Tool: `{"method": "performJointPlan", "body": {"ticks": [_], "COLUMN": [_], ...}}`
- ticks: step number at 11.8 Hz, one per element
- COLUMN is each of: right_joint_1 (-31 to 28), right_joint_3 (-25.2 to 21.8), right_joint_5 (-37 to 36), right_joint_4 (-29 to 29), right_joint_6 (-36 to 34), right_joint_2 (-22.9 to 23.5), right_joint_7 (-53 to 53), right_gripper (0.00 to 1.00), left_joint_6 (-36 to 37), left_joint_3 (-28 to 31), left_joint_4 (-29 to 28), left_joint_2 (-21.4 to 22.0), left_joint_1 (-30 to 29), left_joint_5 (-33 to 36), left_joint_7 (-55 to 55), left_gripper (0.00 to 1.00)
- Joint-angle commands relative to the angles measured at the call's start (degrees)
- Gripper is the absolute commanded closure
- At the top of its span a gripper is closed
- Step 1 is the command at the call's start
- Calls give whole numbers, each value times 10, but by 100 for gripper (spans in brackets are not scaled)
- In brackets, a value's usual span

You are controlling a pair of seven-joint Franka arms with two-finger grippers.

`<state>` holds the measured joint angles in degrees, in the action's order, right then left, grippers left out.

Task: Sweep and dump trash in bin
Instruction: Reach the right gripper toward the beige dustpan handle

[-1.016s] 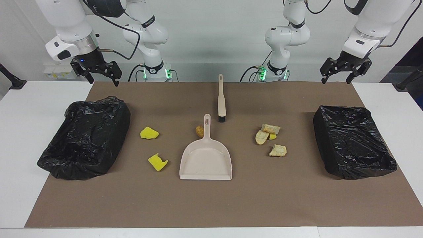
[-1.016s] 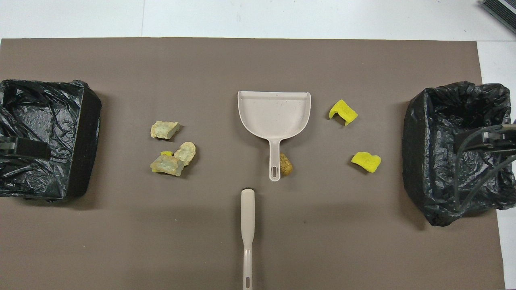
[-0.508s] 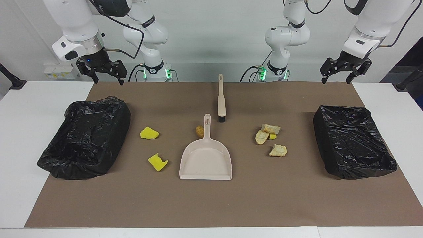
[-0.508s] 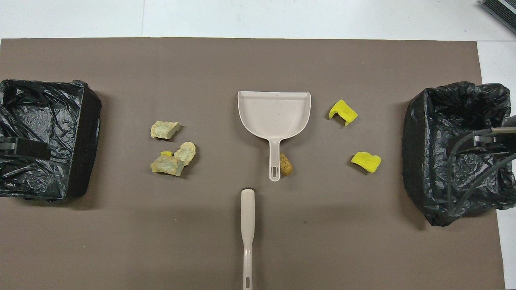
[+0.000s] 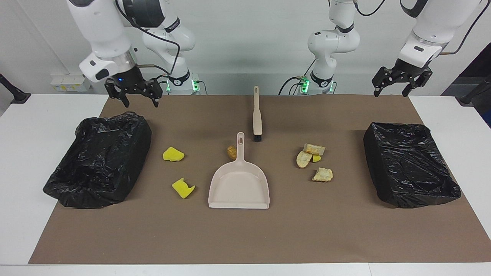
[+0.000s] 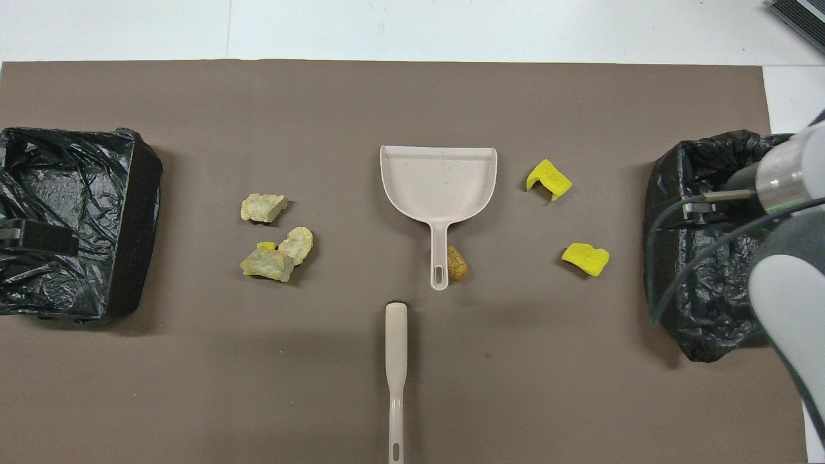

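My right gripper will next need to grab the beige dustpan by its narrow handle [image 6: 439,256], because the dustpan's broad pan is too wide for my fingers.
The trash lies on the brown mat [image 5: 245,237]. Two yellow sponge pieces [image 5: 173,154] [image 5: 183,188] lie toward the right arm's end. A brown chunk [image 5: 231,151] touches the beige dustpan's [image 5: 239,184] handle. Several tan chunks [image 5: 310,154] [image 5: 322,174] lie toward the left arm's end. The beige brush [image 5: 256,115] lies nearer to the robots than the dustpan. My right gripper [image 5: 140,100] is open and empty, up over the mat beside one black-lined bin [image 5: 99,157]. My left gripper [image 5: 391,91] is open and empty, waiting over the mat's corner above the second bin [image 5: 410,165].
In the overhead view the right arm [image 6: 783,177] covers part of its bin [image 6: 696,258], and the left gripper [image 6: 32,237] shows dark over the second bin [image 6: 97,219]. White table [image 5: 23,161] surrounds the mat.
My right gripper has moved toward the middle of the table and a little lower, off the table's end to the mat beside the bin. The left arm and all objects have not moved.
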<state>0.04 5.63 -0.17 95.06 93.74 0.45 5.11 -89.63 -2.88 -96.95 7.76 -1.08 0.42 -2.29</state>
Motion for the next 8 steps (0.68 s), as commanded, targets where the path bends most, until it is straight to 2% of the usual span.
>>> {"method": "performJointPlan", "body": {"ticks": [1,4,8], "right_joint_1": [41,91,161], "right_joint_3": [1,1,0], "right_joint_5": [8,1,-2], "right_joint_4": [2,2,4], "right_joint_6": [49,112,172], "right_joint_2": [49,110,155], "right_joint_7": [34,88,181], "right_gripper": [0,0,0], "left_joint_6": [6,5,6], "left_joint_3": [4,3,3], "left_joint_4": [-3,-3,-4], "left_joint_2": [9,9,9], "left_joint_1": [1,2,4], "left_joint_5": [2,2,2], "left_joint_7": [-2,0,0], "left_gripper": [0,0,0]}}
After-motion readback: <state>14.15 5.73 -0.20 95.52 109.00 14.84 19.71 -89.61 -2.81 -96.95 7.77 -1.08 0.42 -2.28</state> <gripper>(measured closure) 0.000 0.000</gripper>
